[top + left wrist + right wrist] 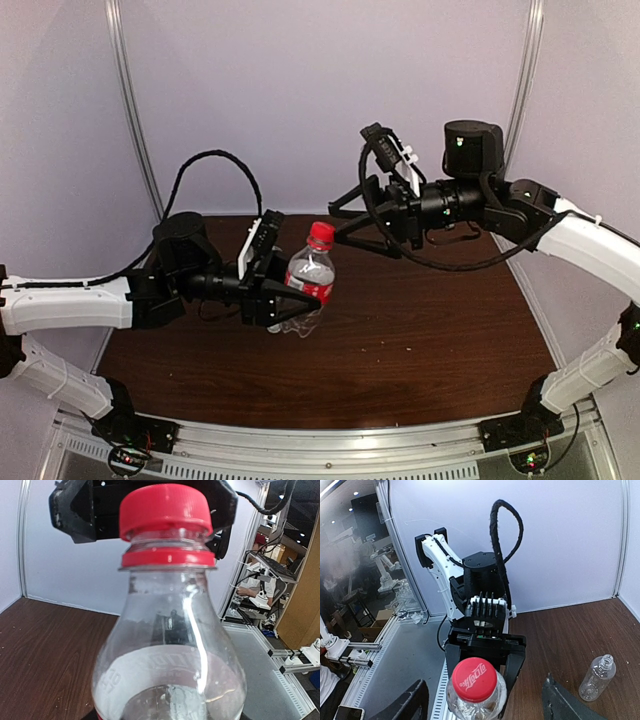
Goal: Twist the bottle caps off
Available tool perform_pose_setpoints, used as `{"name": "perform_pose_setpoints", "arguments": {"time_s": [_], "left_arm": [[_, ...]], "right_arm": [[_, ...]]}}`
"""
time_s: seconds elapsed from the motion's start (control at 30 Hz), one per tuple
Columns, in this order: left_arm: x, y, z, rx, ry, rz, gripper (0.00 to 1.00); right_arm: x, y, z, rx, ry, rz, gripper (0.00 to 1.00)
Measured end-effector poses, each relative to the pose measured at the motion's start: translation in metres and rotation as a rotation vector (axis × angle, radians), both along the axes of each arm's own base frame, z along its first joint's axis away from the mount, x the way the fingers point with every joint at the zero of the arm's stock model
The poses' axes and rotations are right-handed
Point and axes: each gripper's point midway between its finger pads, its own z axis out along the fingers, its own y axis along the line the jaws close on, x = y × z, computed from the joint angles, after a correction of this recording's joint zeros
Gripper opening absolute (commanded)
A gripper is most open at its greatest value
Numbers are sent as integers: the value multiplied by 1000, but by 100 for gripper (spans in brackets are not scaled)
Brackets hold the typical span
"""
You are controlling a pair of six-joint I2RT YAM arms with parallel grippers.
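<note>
I need to unscrew the cap next, so I need to grab the red cap by its opposite sides with my right gripper and leave the bottle's neck free.
My left gripper is shut on the clear bottle with the red label band and holds it upright above the table. Its red cap sits on the neck and fills the top of the left wrist view. My right gripper is open just right of the cap, level with it. In the right wrist view the cap lies between my spread right fingers, not touched. The plain bottle stands on the table with its neck open. The white cap is out of view.
The brown table ends at a metal rail along its near edge. White walls close the back and sides. The left arm's black cable loops up behind it.
</note>
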Motion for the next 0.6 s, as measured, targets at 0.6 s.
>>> {"name": "perform_pose_setpoints", "arguments": {"time_s": [0.6], "left_arm": [[30,0,-12,67,5,177,44]], "right_arm": [[36,19,-2,-40,211,-302,80]]}}
